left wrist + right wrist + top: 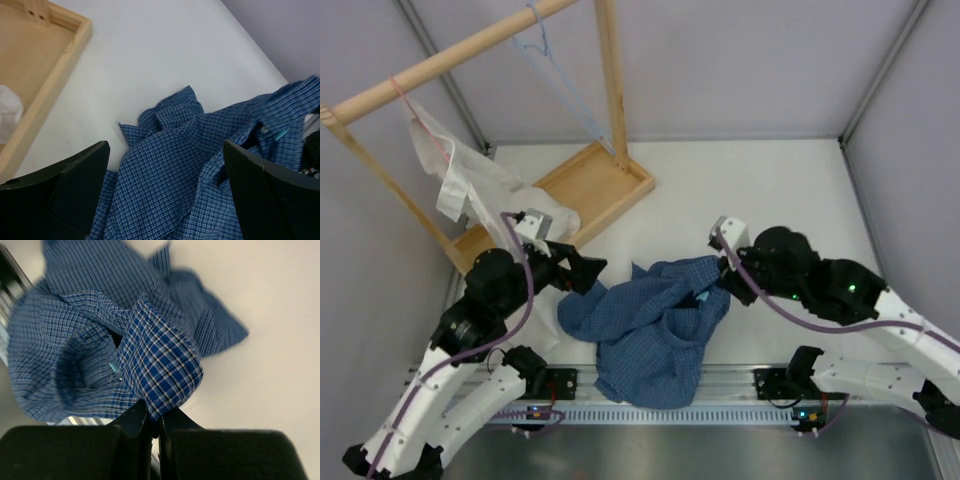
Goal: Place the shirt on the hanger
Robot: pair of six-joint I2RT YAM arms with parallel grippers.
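My right gripper is closed on the shirt's fold [703, 271] [286, 106]. My left gripper should grip the fold there next, so that the right gripper is free to let go.
The blue checked shirt [655, 330] lies crumpled on the table between the arms. My right gripper [722, 277] is shut on a fold at the shirt's right edge; in the right wrist view the fold [160, 365] bulges out above the closed gripper [155, 417]. My left gripper [586, 272] is open at the shirt's upper left. In the left wrist view the gripper [166, 147] is spread wide just above the shirt [200, 165], holding nothing. The light-blue wire hanger [542, 45] hangs from the wooden rail at the top, far from both grippers.
The wooden rack's base tray [590, 185] stands at the back left and shows in the left wrist view [50, 90]. A white garment [450, 165] hangs from the rail on a pinkish-red hanger. Walls close in the table at the back and sides.
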